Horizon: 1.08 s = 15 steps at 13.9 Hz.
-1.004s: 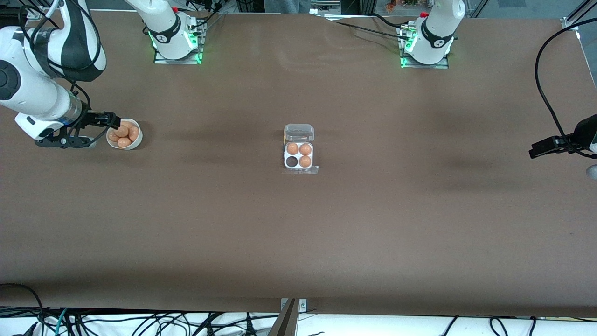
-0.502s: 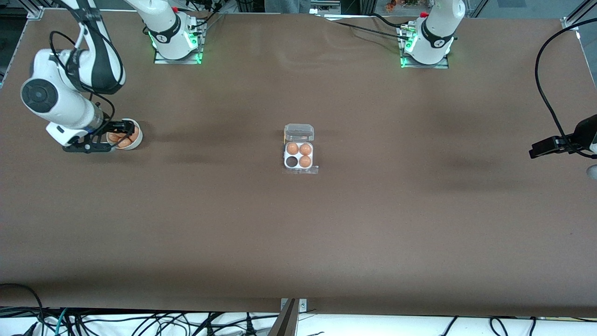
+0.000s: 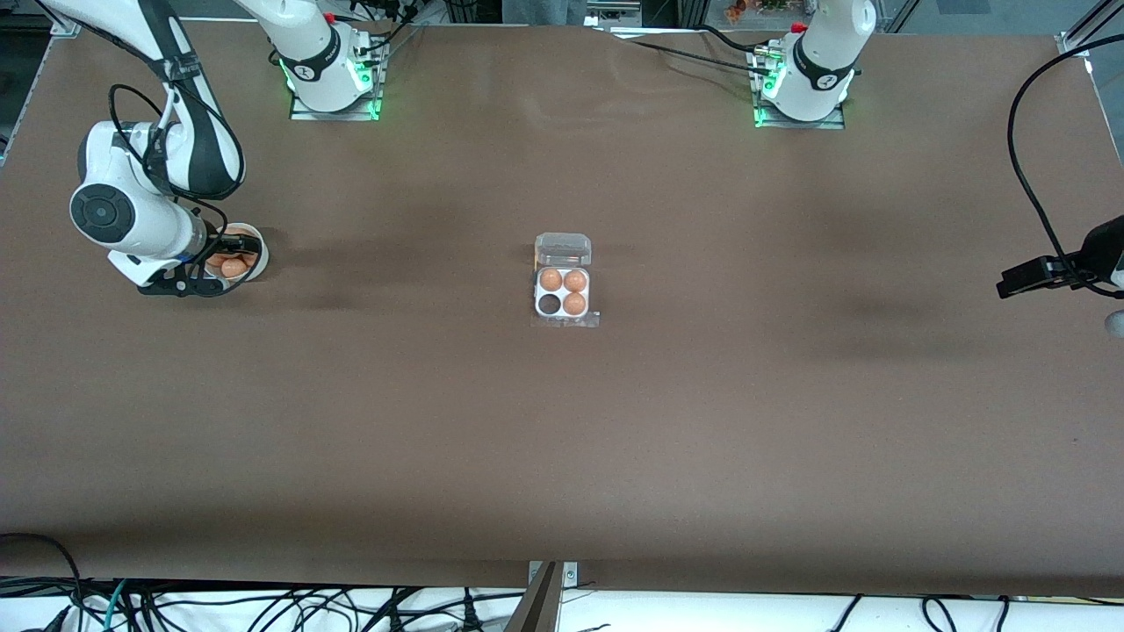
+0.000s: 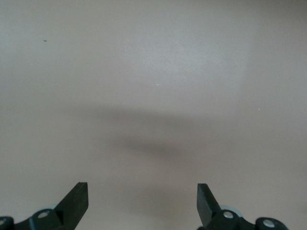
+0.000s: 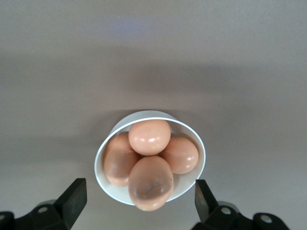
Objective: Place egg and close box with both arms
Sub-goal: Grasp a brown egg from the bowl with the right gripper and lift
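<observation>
The egg from the bowl [image 3: 256,262] should fill the bare cup of the box [image 3: 562,314], so my right gripper should grab the egg by its rounded sides next.
The box [image 3: 562,314] sits in the middle of the table with its clear lid [image 3: 563,249] standing open. Three orange-brown eggs fill its cups and one cup [image 3: 550,304] is dark and bare. Several more eggs lie in a round white bowl [image 3: 256,262] toward the right arm's end of the table. My right gripper [image 3: 226,257] hangs over that bowl, open, its fingers either side of the bowl [image 5: 110,191] and above the nearest egg [image 5: 150,183]; the gripper [image 5: 139,191] holds nothing. My left gripper [image 3: 1005,285] waits open over bare table [image 4: 141,191].
Both arm bases [image 3: 329,83] [image 3: 803,88] stand along the table's edge farthest from the front camera. A black cable [image 3: 1023,158] loops above the left arm's end of the table. Brown table surface stretches between the bowl and the box.
The right arm has swung its wrist in over the bowl and turned the gripper downward. The left arm and the box have not moved.
</observation>
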Each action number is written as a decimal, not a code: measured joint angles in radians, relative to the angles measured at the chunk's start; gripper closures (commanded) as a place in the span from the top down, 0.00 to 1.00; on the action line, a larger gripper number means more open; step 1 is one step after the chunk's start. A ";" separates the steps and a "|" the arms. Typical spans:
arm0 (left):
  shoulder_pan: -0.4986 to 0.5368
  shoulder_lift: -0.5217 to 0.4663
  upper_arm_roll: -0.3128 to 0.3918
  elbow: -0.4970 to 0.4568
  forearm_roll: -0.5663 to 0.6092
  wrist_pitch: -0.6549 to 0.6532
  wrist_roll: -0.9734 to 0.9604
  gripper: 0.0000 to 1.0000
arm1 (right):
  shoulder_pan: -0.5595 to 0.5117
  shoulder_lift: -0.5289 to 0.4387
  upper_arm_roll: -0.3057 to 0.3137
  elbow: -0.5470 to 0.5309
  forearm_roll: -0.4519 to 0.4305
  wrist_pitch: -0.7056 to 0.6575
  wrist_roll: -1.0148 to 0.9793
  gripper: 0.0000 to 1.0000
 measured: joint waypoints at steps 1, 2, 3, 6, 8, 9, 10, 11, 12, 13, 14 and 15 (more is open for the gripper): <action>0.000 0.000 0.000 0.000 0.000 0.000 -0.001 1.00 | 0.000 0.007 -0.004 0.000 -0.001 0.000 0.000 1.00; 0.000 0.002 0.000 0.000 0.000 0.001 -0.001 1.00 | 0.000 0.014 -0.006 0.000 -0.002 0.000 0.000 1.00; 0.000 0.003 0.000 0.001 0.000 0.003 -0.001 1.00 | 0.000 0.019 -0.007 0.000 -0.002 0.000 0.000 1.00; 0.001 0.009 0.000 0.015 0.000 0.010 -0.003 1.00 | 0.000 0.026 -0.008 0.000 -0.002 0.000 0.000 0.94; 0.001 0.013 0.000 0.025 0.000 0.010 -0.003 1.00 | 0.000 0.035 -0.009 0.000 -0.002 -0.001 0.000 0.86; 0.001 0.015 0.000 0.027 0.000 0.010 -0.003 1.00 | -0.001 0.038 -0.009 0.000 -0.002 -0.003 0.000 0.83; 0.001 0.016 0.000 0.028 0.000 0.010 -0.003 1.00 | -0.001 0.042 -0.010 0.000 -0.002 -0.006 0.000 0.76; 0.001 0.017 0.000 0.029 0.000 0.010 -0.003 1.00 | -0.001 0.045 -0.011 0.000 -0.002 -0.008 0.000 0.71; 0.001 0.017 0.000 0.029 0.000 0.010 -0.003 1.00 | -0.001 0.047 -0.012 0.000 -0.002 -0.009 0.000 0.63; 0.001 0.017 0.000 0.029 0.000 0.010 -0.003 1.00 | -0.001 0.047 -0.012 0.000 -0.002 -0.010 0.000 0.62; 0.001 0.018 0.000 0.029 0.000 0.010 -0.003 1.00 | -0.001 0.048 -0.012 0.000 -0.002 -0.011 0.000 0.59; 0.001 0.018 0.000 0.029 0.000 0.010 -0.003 1.00 | -0.001 0.048 -0.012 0.000 -0.002 -0.011 0.000 0.55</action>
